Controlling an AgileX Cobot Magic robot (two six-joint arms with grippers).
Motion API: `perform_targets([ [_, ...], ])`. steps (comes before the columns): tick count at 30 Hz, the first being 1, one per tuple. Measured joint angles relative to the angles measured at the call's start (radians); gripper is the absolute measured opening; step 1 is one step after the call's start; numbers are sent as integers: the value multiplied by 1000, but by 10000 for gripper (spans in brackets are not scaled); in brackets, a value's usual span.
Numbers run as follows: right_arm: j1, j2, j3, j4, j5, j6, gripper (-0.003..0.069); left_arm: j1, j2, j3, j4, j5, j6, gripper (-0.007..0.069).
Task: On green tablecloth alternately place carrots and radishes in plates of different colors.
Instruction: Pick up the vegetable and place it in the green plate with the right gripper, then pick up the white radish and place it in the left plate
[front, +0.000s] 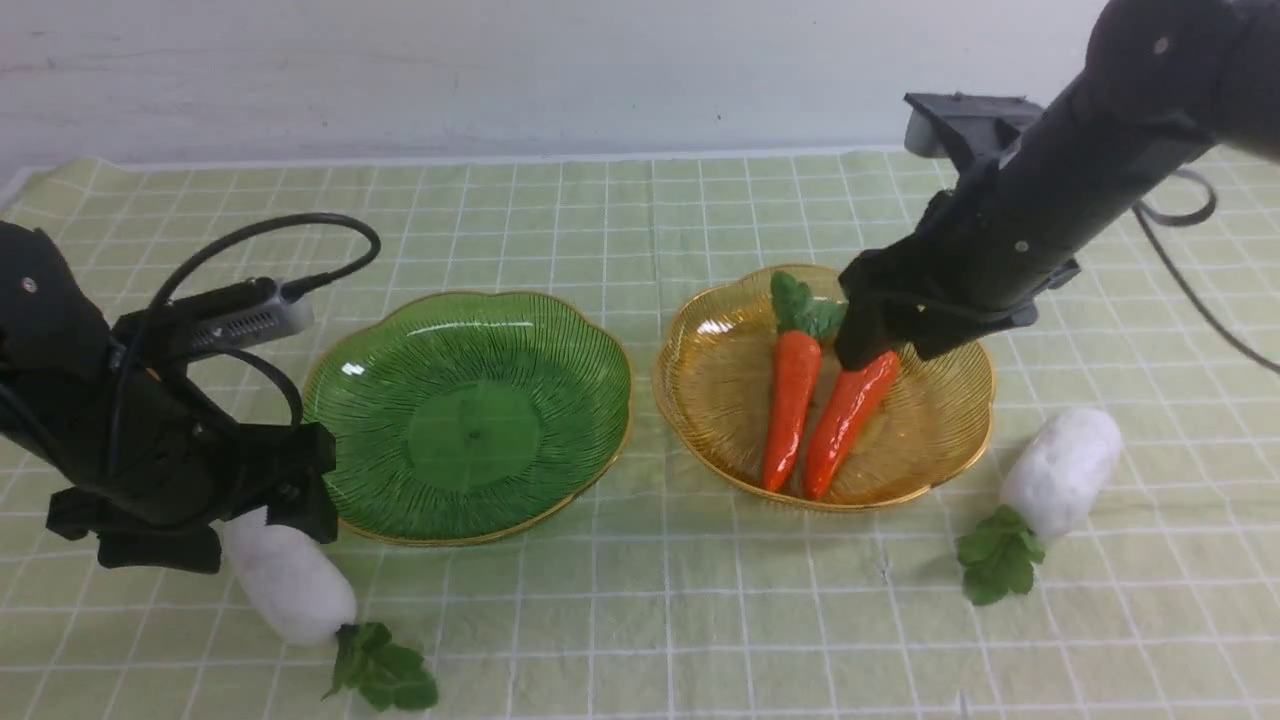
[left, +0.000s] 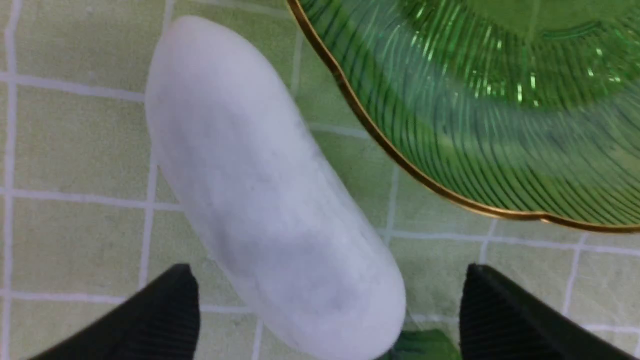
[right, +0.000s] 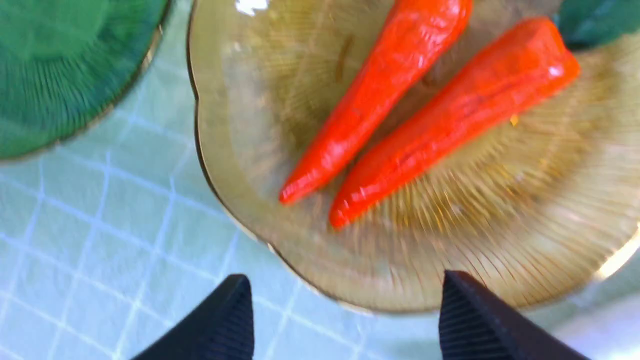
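The left gripper should next grab the long white radish around its middle (front: 280, 571), because leaves trail off the radish's end and this grip will keep it level.
On the green tablecloth (front: 640, 610), two orange carrots (front: 790, 405) (front: 848, 420) lie side by side in the amber plate (front: 950, 440). The green plate (front: 470, 415) holds nothing. My right gripper (front: 885, 345) hovers open over the right carrot's leafy end; in the right wrist view the right gripper (right: 344, 276) has nothing between its fingers, and both carrots (right: 380, 95) (right: 450, 115) lie beyond it. My left gripper (front: 285, 500) stands open astride a white radish (front: 290, 585) that lies on the cloth; the wrist view shows a gap between that radish (left: 265, 200) and each finger (left: 165, 315). A second radish (front: 1062, 470) lies to the right of the amber plate.
A pale wall (front: 500, 70) runs along the far edge of the cloth. The left radish's leaves (front: 385, 675) lie near the front edge, the right radish's leaves (front: 995, 565) in front of it. The two plates nearly touch.
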Motion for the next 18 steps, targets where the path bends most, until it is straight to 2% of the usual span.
perform_targets([
  [4, 0, -40, 0, -67, 36, 20, 446, 0, 55, 0, 2, -8, 0, 682],
  [10, -4, -61, -1, -104, 46, 57, 444, 0, 113, 0, 10, -8, 1, 659],
  [15, -5, -62, -1, -113, 61, 63, 443, 0, 155, 0, 55, -9, 1, 540],
  [16, -5, -62, -1, -119, 68, 63, 443, 0, 165, -2, 79, -4, 1, 451],
  [18, -5, -62, -1, -137, 72, 63, 443, 0, 166, -22, 133, 36, -1, 435],
])
